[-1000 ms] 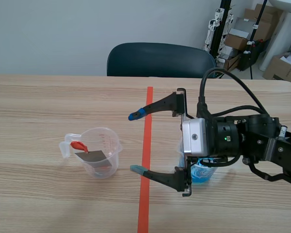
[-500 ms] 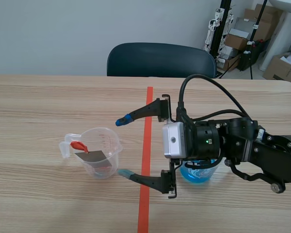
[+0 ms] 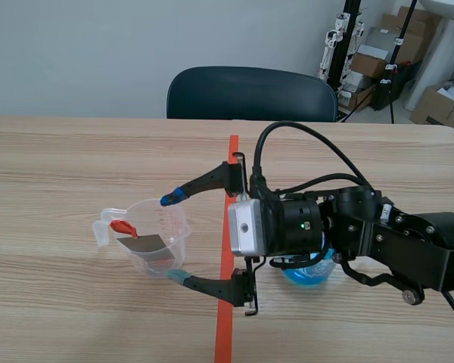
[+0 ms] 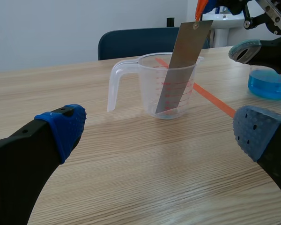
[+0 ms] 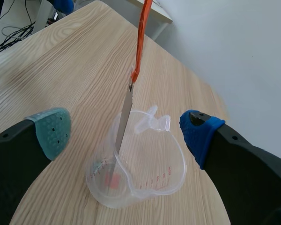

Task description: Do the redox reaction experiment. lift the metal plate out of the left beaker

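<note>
The robot's right gripper should next take hold of the metal plate's top edge (image 3: 142, 237) (image 5: 130, 90), which stands above the beaker's rim, because the beaker's sides close around the lower part of the plate.
A clear measuring beaker (image 3: 160, 227) stands left of the tape line, with a grey metal plate (image 3: 142, 246) leaning inside it. An orange-red handle sticks up from the plate's top above the rim. My right gripper (image 3: 173, 238) is open at the beaker's right side, one finger behind the rim and one in front. In the right wrist view the beaker (image 5: 154, 173), plate (image 5: 124, 117) and handle (image 5: 140, 42) lie just ahead between the open right gripper's fingers (image 5: 124, 129). My left gripper (image 4: 161, 130) is open, low over the table, well short of the beaker (image 4: 147, 84) and plate (image 4: 180, 65).
A second beaker of blue liquid (image 3: 306, 268) stands right of the tape line (image 3: 231, 162), partly hidden under my right arm; it also shows as the blue beaker (image 4: 267, 84). A dark chair (image 3: 250, 94) stands at the table's far edge.
My right arm has moved left across the tape line, bringing its open fingers from beside the blue beaker to either side of the clear beaker. The plate has not moved.
</note>
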Tool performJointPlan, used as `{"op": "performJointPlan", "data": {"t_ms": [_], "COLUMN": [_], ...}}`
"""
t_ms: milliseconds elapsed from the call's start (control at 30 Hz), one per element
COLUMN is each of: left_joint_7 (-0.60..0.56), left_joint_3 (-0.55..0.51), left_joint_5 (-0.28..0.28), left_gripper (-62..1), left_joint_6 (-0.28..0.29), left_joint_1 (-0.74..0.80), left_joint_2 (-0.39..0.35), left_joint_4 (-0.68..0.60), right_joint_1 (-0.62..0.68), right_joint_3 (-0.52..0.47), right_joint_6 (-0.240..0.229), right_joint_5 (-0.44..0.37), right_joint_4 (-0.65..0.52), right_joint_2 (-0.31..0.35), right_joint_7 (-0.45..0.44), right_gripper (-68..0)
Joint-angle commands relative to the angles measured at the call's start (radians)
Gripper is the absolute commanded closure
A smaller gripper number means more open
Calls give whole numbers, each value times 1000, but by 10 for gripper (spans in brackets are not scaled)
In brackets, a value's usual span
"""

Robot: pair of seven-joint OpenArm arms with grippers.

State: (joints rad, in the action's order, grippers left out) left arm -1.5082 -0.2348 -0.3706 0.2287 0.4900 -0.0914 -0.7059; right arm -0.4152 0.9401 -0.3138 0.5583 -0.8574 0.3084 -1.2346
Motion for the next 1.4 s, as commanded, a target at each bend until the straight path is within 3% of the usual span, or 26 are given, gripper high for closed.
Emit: {"op": "performJointPlan", "data": {"t_ms": [0, 267, 400, 500, 733, 867, 1033, 1200, 1367], "left_joint_7": [-46, -46, -46, -46, -46, -46, -46, -46, -46], "left_joint_3": [-2, -2, -2, -2, -2, -2, -2, -2, -2], "left_joint_5": [7, 7, 7, 7, 7, 7, 7, 7, 7], "left_gripper": [-623, -623, -623, -623, -623, -623, -623, -623, -623], "left_joint_6": [2, 2, 2, 2, 2, 2, 2, 2, 2], "left_joint_1": [6, 6, 6, 6, 6, 6, 6, 6, 6], "left_joint_2": [-6, -6, -6, -6, -6, -6, -6, -6, -6], "left_joint_4": [-11, -11, -11, -11, -11, -11, -11, -11, -11], "right_joint_1": [-20, -21, -34, -46, -51, -51, -51, -51, -51], "right_joint_3": [4, 5, 5, 5, 5, 5, 5, 5, 5], "right_joint_6": [0, 0, -6, -31, -35, -52, -54, -54, -53], "right_joint_5": [-11, -12, -12, -12, -13, -13, -12, -12, -12], "right_joint_4": [-13, 4, 4, 4, 4, 4, 4, 4, 4], "right_joint_2": [-7, -21, -21, -20, -21, -21, -21, -21, -21], "right_joint_7": [-11, 6, 10, 11, 15, 17, 17, 17, 16], "right_gripper": [-468, -468, -408, -408, -408, -326, -313, -193, -128]}}
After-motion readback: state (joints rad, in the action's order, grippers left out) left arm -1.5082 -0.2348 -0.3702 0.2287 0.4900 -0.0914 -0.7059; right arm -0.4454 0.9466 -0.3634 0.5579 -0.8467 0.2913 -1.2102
